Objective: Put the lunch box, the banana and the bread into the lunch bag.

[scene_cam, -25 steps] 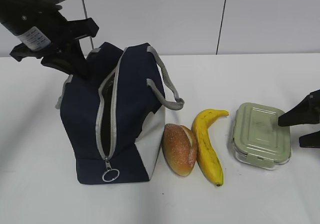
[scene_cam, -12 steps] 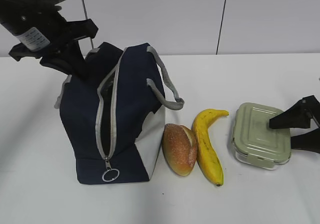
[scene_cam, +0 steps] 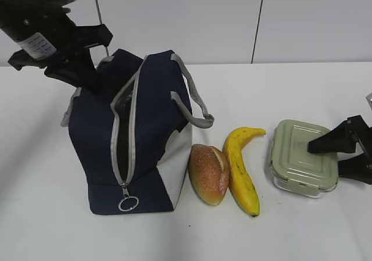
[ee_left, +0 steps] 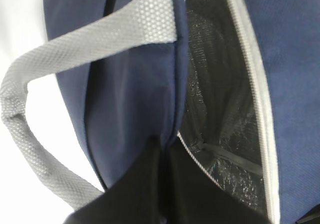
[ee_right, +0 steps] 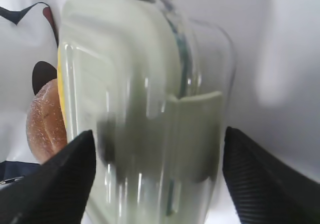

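The lunch box needs to go into the lunch bag (scene_cam: 145, 133), so my right gripper will grab the lunch box by its latched end (scene_cam: 311, 179) next.
The navy lunch bag (scene_cam: 145, 133) stands on the left of the table with its zipper undone and its mouth gaping. My left gripper (scene_cam: 87, 78) is shut on the bag's fabric edge (ee_left: 172, 109) beside the silver lining (ee_left: 220, 84). The bread (scene_cam: 208, 174) lies against the bag's white panel, and the banana (scene_cam: 241, 168) lies right of the bread. The lunch box (scene_cam: 302, 156) with its sage-green lid sits further right. My right gripper (scene_cam: 324, 160) is open and straddles the box's right end, one finger on each side of the lunch box (ee_right: 140, 84), with a gap at the right finger.
Grey webbing handles (scene_cam: 195, 101) arch over the bag's top, one handle (ee_left: 90, 39) close to my left fingers. A ring pull (scene_cam: 128, 203) hangs at the zipper's lower end. White table (scene_cam: 302, 92) stretches behind the food; a pale wall stands at the back.
My right gripper has slid left from the table's edge until its fingers flank the lunch box, closing slightly. My left gripper has drawn the bag's top edge a little to the left.
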Available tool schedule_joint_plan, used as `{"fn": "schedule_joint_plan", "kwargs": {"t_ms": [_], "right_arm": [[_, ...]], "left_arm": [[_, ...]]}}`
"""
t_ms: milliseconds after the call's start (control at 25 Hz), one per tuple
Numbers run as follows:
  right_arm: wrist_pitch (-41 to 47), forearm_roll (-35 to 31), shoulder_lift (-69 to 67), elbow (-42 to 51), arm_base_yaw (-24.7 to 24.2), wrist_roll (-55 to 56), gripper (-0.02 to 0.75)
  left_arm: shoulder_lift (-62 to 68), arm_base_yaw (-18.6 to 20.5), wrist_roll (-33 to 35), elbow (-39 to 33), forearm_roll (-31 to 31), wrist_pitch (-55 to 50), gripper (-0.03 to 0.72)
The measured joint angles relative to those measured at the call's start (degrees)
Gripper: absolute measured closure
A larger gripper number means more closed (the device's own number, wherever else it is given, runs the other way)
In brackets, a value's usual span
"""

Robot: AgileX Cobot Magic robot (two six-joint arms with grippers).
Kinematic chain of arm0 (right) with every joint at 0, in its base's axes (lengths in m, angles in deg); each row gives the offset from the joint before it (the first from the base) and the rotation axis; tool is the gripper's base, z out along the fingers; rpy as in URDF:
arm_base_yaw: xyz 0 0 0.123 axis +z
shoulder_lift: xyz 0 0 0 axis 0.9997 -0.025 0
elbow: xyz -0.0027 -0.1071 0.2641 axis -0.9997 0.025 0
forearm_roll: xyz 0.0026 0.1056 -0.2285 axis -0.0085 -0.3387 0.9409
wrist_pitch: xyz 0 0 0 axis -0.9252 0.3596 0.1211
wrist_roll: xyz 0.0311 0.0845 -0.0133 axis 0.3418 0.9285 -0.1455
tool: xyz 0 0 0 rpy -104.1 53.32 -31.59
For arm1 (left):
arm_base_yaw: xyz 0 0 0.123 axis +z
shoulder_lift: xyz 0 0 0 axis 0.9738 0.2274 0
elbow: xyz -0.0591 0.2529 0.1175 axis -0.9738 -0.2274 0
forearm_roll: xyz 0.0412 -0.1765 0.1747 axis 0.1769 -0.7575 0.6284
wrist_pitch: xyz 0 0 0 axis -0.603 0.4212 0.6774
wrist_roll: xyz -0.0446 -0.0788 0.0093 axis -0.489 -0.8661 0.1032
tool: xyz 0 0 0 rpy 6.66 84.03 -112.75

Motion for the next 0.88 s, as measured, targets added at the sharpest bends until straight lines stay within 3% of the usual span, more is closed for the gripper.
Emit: {"fn": "schedule_joint_plan", "kwargs": {"t_ms": [360,600,880], "right_arm": [[1.4,-0.6,0.0,-0.1,0.0,-0.2,0.346],[1.3,-3.1,-0.1,-0.1,0.0,-0.3,0.350],[3.8,-16.2,-0.4,0.0,0.0,-3.1,0.351]], "left_arm": [[0.0,0.0,0.0,0.0,0.0,0.0,0.690],[0.0,0.0,0.0,0.0,0.0,0.0,0.690],[0.0,0.0,0.0,0.0,0.0,1.0,0.691]]}}
